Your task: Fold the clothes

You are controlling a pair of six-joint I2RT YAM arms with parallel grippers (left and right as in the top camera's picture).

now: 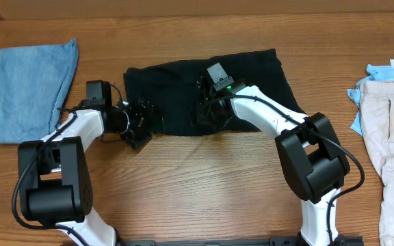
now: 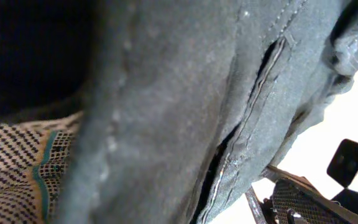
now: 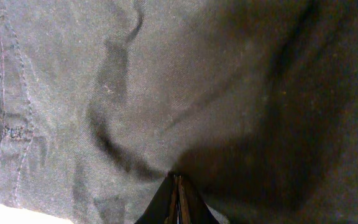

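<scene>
Next, my left gripper grabs the black garment (image 1: pixel 252 82) at the near corner by the checked lining (image 1: pixel 149 128), to fold that end of the garment across the middle.
A black garment (image 1: pixel 252 82) lies spread flat in the middle of the table. My left gripper (image 1: pixel 141 125) is at its lower left corner and looks open. In the left wrist view the dark cloth (image 2: pixel 166 93) fills the frame. It shows a seam and a checked inner lining, and only one finger (image 2: pixel 297 202) shows at the lower right. My right gripper (image 1: pixel 207 113) is over the garment's lower middle. In the right wrist view its fingers (image 3: pixel 178 186) are pressed together, pinching the black cloth (image 3: pixel 166 81).
A folded blue denim piece (image 1: pixel 29 89) lies at the far left. A pile of beige clothes (image 1: pixel 392 143) with a light blue item (image 1: pixel 382 72) lies at the right edge. Bare wooden table (image 1: pixel 204 184) shows in front of the garment.
</scene>
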